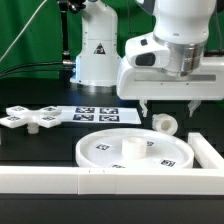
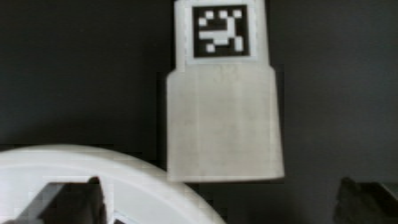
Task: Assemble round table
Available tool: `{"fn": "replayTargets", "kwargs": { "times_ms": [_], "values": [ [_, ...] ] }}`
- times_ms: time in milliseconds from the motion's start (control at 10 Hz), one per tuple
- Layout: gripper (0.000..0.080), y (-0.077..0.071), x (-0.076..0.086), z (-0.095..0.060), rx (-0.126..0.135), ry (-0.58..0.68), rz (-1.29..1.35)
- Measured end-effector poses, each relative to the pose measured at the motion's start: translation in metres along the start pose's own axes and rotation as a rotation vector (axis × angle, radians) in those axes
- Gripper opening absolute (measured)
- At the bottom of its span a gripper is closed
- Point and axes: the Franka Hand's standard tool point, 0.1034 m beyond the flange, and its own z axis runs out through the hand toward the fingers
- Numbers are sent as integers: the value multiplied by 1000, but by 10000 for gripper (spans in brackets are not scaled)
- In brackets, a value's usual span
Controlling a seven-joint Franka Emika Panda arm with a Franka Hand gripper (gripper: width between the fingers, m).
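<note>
I should bring my gripper down before I close on the short thick post, because my fingertips are above the post and would miss it if I closed now.
The large round disc lies flat near the front, with a raised hub at its centre. Its rim shows in the wrist view. The short thick post lies on its side just behind the disc. In the wrist view the post is a white block with a tag on its narrower end. My gripper hangs open and empty just above the post, one finger on each side. Its dark fingertips frame the gripper's gap. The flat cross-shaped piece lies at the exterior view's left.
The marker board lies on the table behind the disc. The robot's white base stands at the back. A long white border wall runs along the front and turns up the exterior view's right side.
</note>
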Motion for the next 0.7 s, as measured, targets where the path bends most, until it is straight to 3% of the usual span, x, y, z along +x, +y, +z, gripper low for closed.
{"fn": "replayTargets", "kwargs": {
  "times_ms": [400,700],
  "values": [
    [648,2,2,10,-14,-242,-8],
    [648,0,-6,23,-37,-436,0]
  ]
}}
